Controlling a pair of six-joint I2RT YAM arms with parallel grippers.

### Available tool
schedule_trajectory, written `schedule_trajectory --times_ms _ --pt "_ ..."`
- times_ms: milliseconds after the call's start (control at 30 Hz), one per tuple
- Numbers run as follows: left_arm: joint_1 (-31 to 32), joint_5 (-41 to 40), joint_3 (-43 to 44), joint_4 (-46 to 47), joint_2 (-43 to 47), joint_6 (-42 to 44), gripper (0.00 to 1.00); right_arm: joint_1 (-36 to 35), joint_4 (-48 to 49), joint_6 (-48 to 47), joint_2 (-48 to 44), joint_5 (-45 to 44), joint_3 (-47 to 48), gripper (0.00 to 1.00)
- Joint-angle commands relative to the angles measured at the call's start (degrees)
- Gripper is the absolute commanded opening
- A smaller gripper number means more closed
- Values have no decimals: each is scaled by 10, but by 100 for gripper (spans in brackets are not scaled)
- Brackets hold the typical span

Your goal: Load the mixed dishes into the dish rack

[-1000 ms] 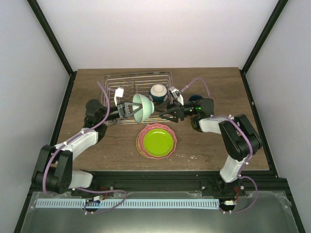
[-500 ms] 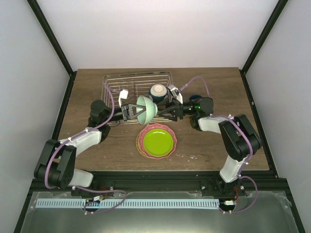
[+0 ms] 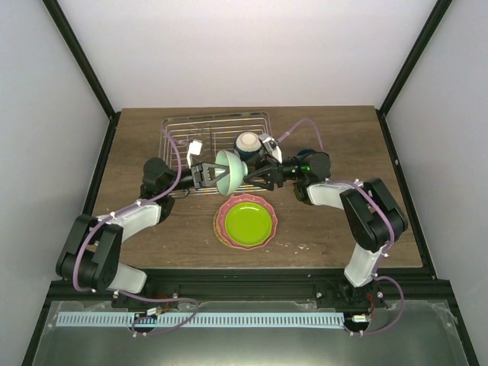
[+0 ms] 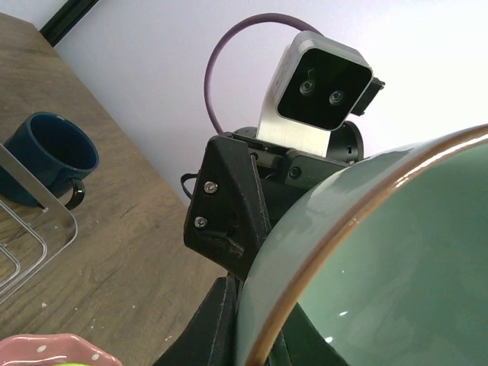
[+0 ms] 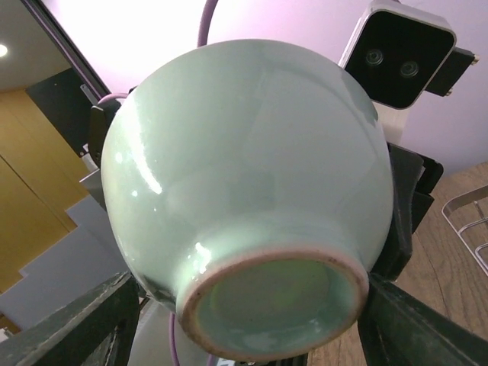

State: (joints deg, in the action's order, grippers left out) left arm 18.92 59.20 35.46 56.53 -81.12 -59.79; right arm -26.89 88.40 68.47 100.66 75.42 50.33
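Both fingers of my right gripper reach forward alongside the pale mint bowl's brown ring to its curved side, so my right gripper closes on the bowl's foot next.
The pale mint bowl [image 3: 229, 171] hangs on its side above the front edge of the dish rack [image 3: 183, 133]. My left gripper [image 3: 216, 174] is shut on the bowl's brown rim [image 4: 320, 252]. My right gripper [image 3: 255, 177] is closing, with one finger on each side of the bowl's foot [image 5: 274, 305]. The cream bowl [image 3: 248, 142] lies inside the rack. In front of the rack, the lime-green plate [image 3: 248, 221] rests on the pink scalloped plate [image 3: 221, 225]. The dark blue mug [image 4: 46, 156] stands on the table right of the rack, half hidden by my right arm.
A wire corner of the rack [image 4: 30, 229] shows beside the mug, and its edge [image 5: 465, 221] appears at the right of the right wrist view. Both forearms cross the table in front of the rack. The brown table [image 3: 343, 130] ends at black frame posts.
My left arm has carried the mint bowl slightly right and turned its foot toward the right gripper. The right gripper has moved left until its fingers flank the bowl's foot.
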Motion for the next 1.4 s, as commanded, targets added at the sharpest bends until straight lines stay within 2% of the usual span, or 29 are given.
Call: schedule_trajectory --times_ms 0,167,300,500,700,967,1200,1367 --pt "3 0 -1 114 -21 -41 0 -8 187 1 7 -4 24 77" --pt "3 5 2 157 -46 -71 0 -9 187 1 7 -2 24 75" --pt "3 2 6 130 -40 -55 0 -9 187 0 11 -2 26 72" --pt "3 -6 9 60 -16 -6 0 -9 187 -1 13 0 31 60" --pt "3 -9 8 63 -25 -5 0 -11 187 -3 13 -1 35 49" --pt "3 -12 6 62 -39 3 0 -11 187 -3 19 -6 40 47" --pt "3 -21 7 12 -30 41 0 -11 188 -4 28 -12 43 47" --pt "3 -33 7 -33 -19 74 10 -8 187 -4 43 -23 52 47"
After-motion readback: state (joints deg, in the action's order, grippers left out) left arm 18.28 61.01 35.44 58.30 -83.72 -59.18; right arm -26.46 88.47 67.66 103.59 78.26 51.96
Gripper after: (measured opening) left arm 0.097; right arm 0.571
